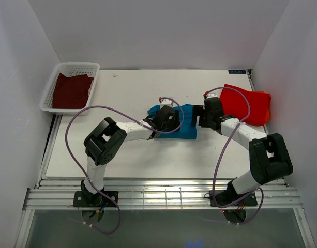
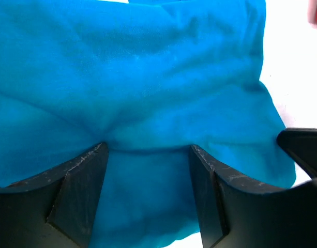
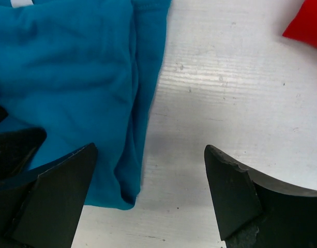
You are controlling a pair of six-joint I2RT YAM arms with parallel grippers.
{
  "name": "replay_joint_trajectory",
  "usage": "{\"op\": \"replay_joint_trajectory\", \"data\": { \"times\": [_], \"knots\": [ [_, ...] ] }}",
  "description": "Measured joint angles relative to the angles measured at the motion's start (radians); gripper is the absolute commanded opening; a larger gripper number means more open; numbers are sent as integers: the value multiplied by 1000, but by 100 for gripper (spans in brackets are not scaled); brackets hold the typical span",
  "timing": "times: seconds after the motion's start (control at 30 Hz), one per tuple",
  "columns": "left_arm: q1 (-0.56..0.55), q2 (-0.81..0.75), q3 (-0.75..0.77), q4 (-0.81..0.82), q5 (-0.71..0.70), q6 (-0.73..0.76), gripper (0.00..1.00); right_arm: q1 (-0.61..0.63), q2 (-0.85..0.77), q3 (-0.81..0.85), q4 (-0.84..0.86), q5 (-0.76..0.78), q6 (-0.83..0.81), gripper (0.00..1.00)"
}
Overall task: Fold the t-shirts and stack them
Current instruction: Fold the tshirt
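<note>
The folded teal-blue t-shirt should be stacked there still folded, so my right gripper should next grab it by its side edge nearest the red-orange t-shirt [image 1: 251,106].
The teal-blue t-shirt [image 1: 185,129] lies folded at the table's middle. My left gripper [image 1: 166,120] is over it, jaws open, fingertips pressed onto the cloth [image 2: 148,77]; its midpoint [image 2: 148,155] is over teal cloth. My right gripper [image 1: 202,118] is open at the shirt's right edge, its jaws [image 3: 148,155] straddling the teal edge [image 3: 70,77] and bare table. The red-orange t-shirt [image 1: 251,106] lies folded at the right. The dark maroon t-shirt [image 1: 71,90] lies in the basket.
The white mesh basket [image 1: 75,65] stands at the back left corner. White walls close in the table on the left, back and right. A corner of the red-orange shirt [image 3: 311,23] shows in the right wrist view.
</note>
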Motion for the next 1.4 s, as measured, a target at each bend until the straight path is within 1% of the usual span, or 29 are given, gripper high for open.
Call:
{"op": "replay_joint_trajectory", "data": {
  "times": [0.23, 0.5, 0.8, 0.97, 1.13, 1.23, 1.3, 1.37, 1.4],
  "knots": [
    [0, 1, -1, 1, -1, -15, 75, -94, 9, -90, 75, -193, 2, 90],
    [0, 0, -23, 34, -5, -25, 74, -191, 52, -190, 281, -424, 71, 90],
    [0, -3, -40, 60, -10, -29, 74, -210, 134, -195, 452, -588, 140, 90],
    [0, -4, -44, 67, -11, -31, 74, -191, 155, -188, 483, -611, 156, 90],
    [0, -4, -45, 69, -11, -37, 72, -142, 185, -152, 481, -603, 157, 91],
    [0, -4, -47, 72, -12, -40, 72, -106, 205, -125, 478, -586, 157, 94],
    [2, -5, -52, 71, -28, -39, 72, -84, 218, -103, 472, -557, 157, 97],
    [7, -8, -57, 72, -38, -39, 72, -70, 229, -84, 467, -535, 155, 83],
    [9, -9, -58, 72, -40, -38, 72, -62, 236, -77, 463, -520, 154, 74]
  ]
}}
